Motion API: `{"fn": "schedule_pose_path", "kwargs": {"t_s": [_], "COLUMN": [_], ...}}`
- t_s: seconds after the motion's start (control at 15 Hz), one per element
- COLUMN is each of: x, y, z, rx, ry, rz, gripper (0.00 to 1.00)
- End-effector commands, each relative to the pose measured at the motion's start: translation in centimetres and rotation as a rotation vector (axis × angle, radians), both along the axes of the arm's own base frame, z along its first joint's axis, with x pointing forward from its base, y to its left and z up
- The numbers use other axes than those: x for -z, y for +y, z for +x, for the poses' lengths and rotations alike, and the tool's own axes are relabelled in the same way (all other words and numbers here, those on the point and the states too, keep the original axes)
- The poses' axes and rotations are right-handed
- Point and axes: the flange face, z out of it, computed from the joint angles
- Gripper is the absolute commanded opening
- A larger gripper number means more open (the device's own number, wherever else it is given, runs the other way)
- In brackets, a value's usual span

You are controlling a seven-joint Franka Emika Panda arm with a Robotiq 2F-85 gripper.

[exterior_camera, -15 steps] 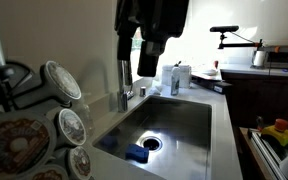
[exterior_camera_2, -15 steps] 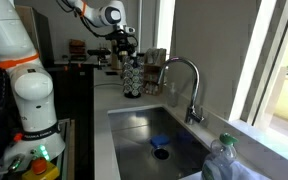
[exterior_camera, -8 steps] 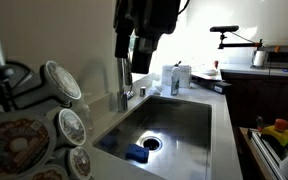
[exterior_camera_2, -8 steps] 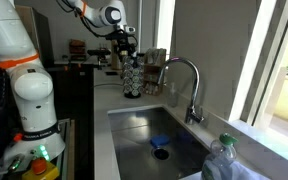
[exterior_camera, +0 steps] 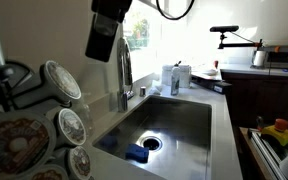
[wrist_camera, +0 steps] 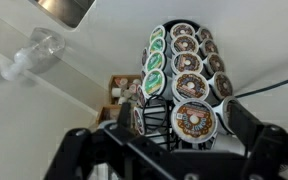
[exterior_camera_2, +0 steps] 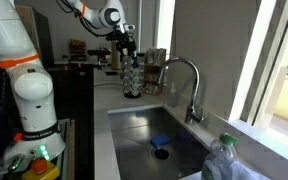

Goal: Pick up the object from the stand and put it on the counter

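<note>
My gripper should move about 4 cm to the left and lower about 2 cm before closing on the pod, since my fingers still hang above the top brown-lidded pod's rim (wrist_camera: pixel 194 121) on the wire stand.
A black wire stand (wrist_camera: pixel 174 100) holds several coffee pods in columns on the white counter (wrist_camera: pixel 44 110). It also shows in an exterior view (exterior_camera_2: pixel 131 78), and close up at the left edge of an exterior view (exterior_camera: pixel 69 125). My gripper (wrist_camera: pixel 169 140) is open, with one dark finger (wrist_camera: pixel 84 150) on the left and one (wrist_camera: pixel 249 125) on the right. The top brown-lidded pod (wrist_camera: pixel 194 120) lies between them, untouched. In an exterior view the gripper (exterior_camera_2: pixel 124 45) hangs just above the stand.
A steel sink (exterior_camera_2: pixel 159 135) with a tall faucet (exterior_camera_2: pixel 189 85) and a blue sponge (exterior_camera: pixel 136 153) lies beside the stand. A clear plastic bottle (exterior_camera_2: pixel 222 160) stands by the window. A small box (wrist_camera: pixel 124 90) sits behind the stand.
The gripper has shifted left and up across the close exterior view, toward the stand. From the far view it barely moves. Nothing has been grasped.
</note>
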Motion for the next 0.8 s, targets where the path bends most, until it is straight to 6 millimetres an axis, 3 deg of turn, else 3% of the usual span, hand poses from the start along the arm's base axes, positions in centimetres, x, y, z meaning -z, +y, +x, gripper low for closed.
{"fn": "schedule_pose_path", "kwargs": {"t_s": [0.0,0.73], "x": [0.9,2.3], "y": [0.5,2.3], "z": [-0.4,-1.2], "rx": [0.038,0.029], "ry": [0.000,-0.013], "rz": [0.035,0.090], "gripper": [1.00,1.00]}}
